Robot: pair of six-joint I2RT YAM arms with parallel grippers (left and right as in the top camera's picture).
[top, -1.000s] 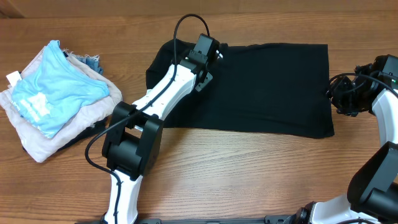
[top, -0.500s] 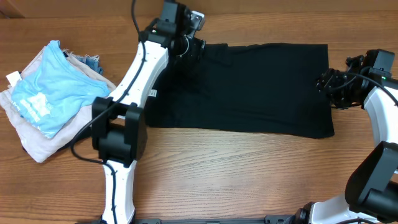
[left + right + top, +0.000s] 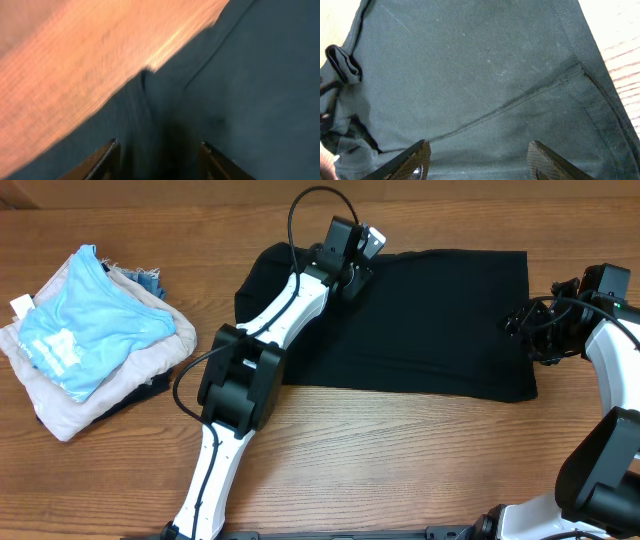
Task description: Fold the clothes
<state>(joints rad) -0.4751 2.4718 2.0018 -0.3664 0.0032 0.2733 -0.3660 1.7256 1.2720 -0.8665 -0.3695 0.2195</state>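
Observation:
The shirt's far edge needs to be folded over the shirt. My right gripper should grab the far corner of the black shirt (image 3: 440, 320) on that gripper's side next.
The clothes, a black shirt (image 3: 440, 320), lie flat on the wooden table as a wide rectangle. My left gripper (image 3: 358, 272) hovers over the shirt's far edge, left of the middle. In the blurred left wrist view its jaws (image 3: 159, 150) stand apart over black fabric (image 3: 250, 75), with nothing between them. My right gripper (image 3: 515, 328) is at the shirt's right edge. In the right wrist view it is open (image 3: 477, 152) just above flat cloth crossed by a seam (image 3: 520, 100); a small fold of fabric (image 3: 342, 62) sticks up at the left.
A pile of other garments lies at the table's left: a light blue one (image 3: 85, 325) on top of a pale beige-pink one (image 3: 60, 395). Bare wood (image 3: 400, 460) runs along the front, and the left arm's black elbow joint is by the shirt's near left corner.
The left arm shifted a little left, then back right over the shirt's far edge, its jaws wider than before. The right gripper shifted slightly left onto the shirt's edge.

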